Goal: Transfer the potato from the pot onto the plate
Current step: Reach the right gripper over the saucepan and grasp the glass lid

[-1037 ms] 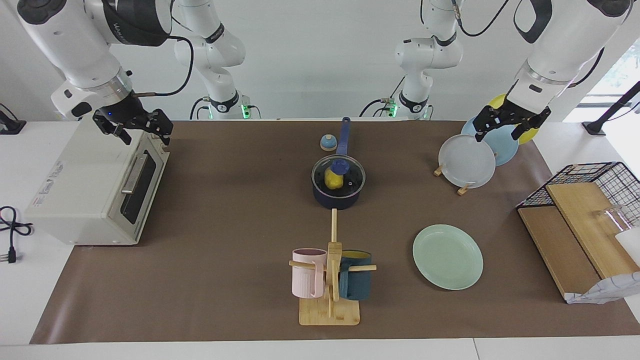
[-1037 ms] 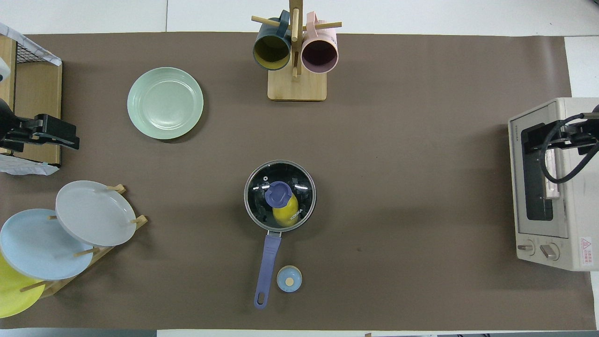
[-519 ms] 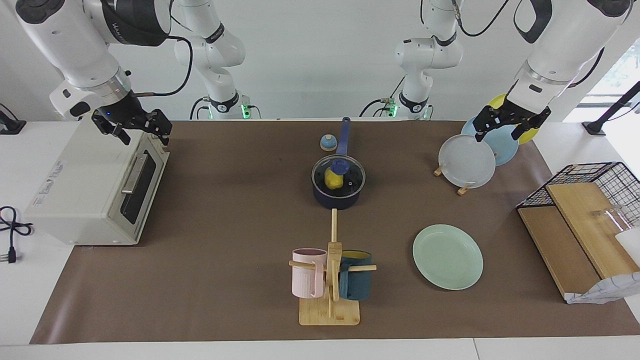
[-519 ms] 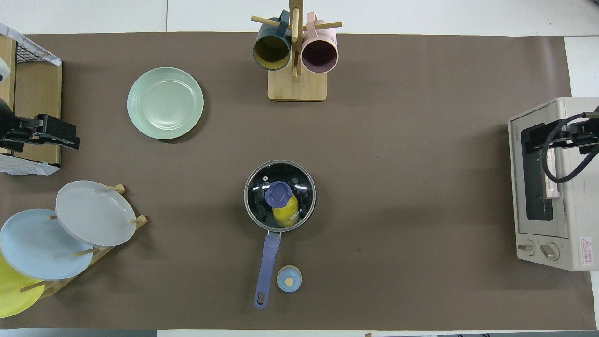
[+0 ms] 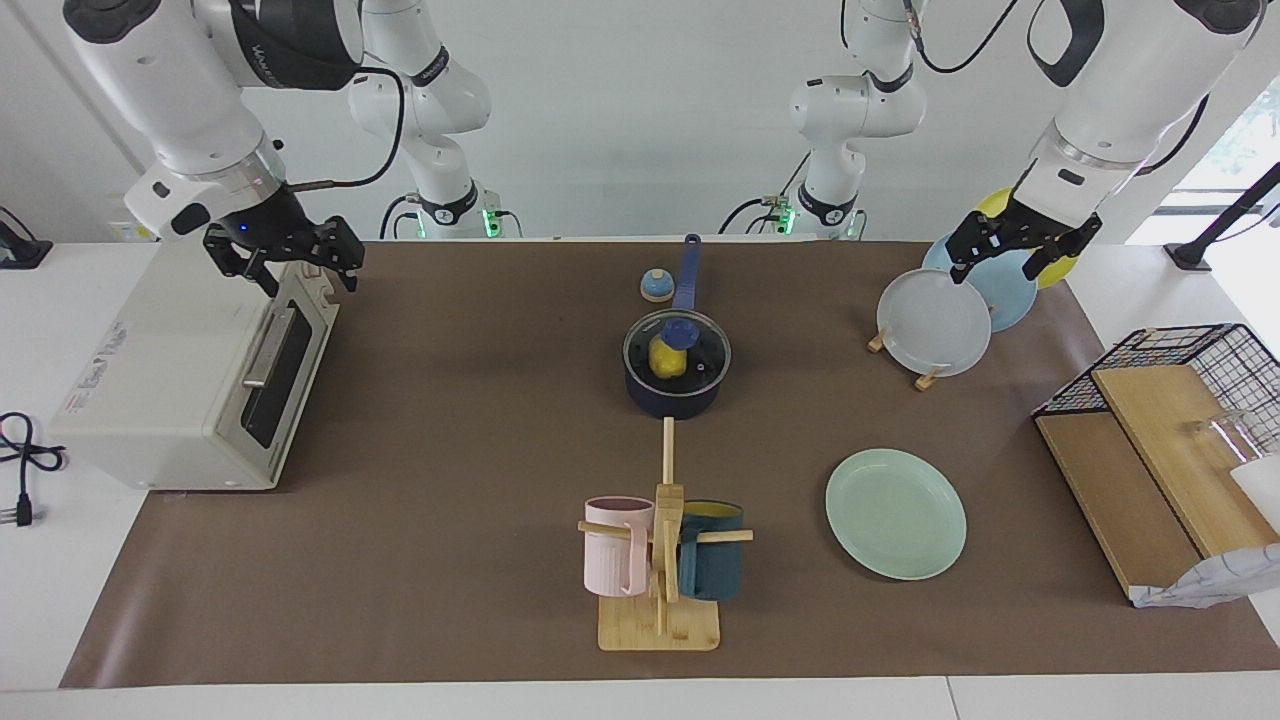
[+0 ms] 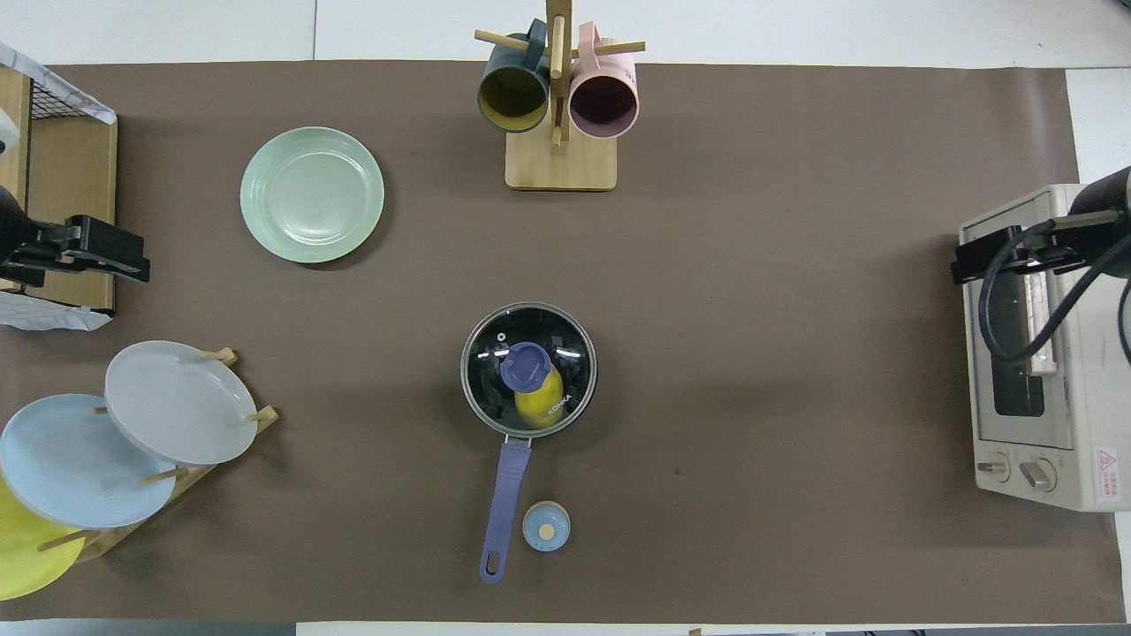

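Note:
Next, the right gripper grabs the glass lid, by its blue knob point(image 6: 525, 367), to uncover the potato point(image 6: 541, 405) in the pot.
The navy pot point(image 5: 677, 385) stands mid-table with its blue handle point(image 6: 504, 503) pointing toward the robots. A glass lid with a blue knob point(image 6: 525, 367) covers it. The yellow potato point(image 6: 541, 405) lies inside and shows through the lid, also in the facing view point(image 5: 666, 360). The mint-green plate point(image 5: 896, 513) lies bare, farther from the robots than the pot and toward the left arm's end; it also shows in the overhead view point(image 6: 312, 194). My right gripper point(image 5: 285, 265) is open and empty over the toaster oven's front edge. My left gripper point(image 5: 1010, 258) waits open and empty near the plate rack and the wire basket.
A toaster oven point(image 5: 190, 370) stands at the right arm's end. A mug tree point(image 5: 662, 545) holds a pink and a teal mug. A rack point(image 6: 177, 477) holds grey-white, light blue and yellow plates. A small blue bell point(image 6: 546, 526) sits beside the pot handle. A wire basket with boards point(image 5: 1170, 440) stands at the left arm's end.
My right gripper has shifted from over the oven's top toward the middle of the table, to over the oven's front edge. The left arm, pot and potato have not moved.

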You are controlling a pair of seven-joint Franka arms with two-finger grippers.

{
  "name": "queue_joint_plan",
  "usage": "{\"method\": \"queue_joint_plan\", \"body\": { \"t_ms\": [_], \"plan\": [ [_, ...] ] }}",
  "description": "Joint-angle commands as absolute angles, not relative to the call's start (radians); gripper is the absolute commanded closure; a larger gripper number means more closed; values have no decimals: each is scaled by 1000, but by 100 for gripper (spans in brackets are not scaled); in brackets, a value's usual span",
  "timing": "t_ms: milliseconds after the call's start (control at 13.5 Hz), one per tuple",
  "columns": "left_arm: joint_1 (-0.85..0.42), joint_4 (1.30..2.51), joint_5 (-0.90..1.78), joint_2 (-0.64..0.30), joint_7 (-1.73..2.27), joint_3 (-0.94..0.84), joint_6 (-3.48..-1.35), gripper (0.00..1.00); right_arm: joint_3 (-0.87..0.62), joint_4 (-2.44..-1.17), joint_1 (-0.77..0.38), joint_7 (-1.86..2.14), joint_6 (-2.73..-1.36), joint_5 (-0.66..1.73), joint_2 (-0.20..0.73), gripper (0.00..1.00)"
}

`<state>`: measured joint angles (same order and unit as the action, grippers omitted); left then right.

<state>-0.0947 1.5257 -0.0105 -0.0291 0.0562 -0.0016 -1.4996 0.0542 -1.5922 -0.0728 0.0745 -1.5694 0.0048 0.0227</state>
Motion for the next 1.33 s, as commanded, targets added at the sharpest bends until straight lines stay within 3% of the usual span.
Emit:
{"method": "queue_joint_plan", "body": {
  "t_ms": [0,519,741,963,1037,1259],
  "plan": [
    [-83,1552,2,-6,64,-6,-1513,0,52,-1600,-148,57,-1594,18,35,0],
    [-84,1552,2,-6,64,-6,-1513,0,51,-1468,-423,-268,-1614,47,193,0],
    [-83,1552,2,-6,64,-6,-1513,0,52,-1466,-578,-448,-1759,87,268,0],
    [-84,1552,2,-6,66,-6,-1514,0,52,-1493,-675,-518,-1821,72,267,0],
    [-83,1552,2,-6,66,-6,-1513,0,52,-1657,-774,-528,-2052,27,279,0],
    [-83,1552,2,-6,66,-6,-1513,0,51,-1660,-816,-551,-2108,-12,328,0]
  ]
}}
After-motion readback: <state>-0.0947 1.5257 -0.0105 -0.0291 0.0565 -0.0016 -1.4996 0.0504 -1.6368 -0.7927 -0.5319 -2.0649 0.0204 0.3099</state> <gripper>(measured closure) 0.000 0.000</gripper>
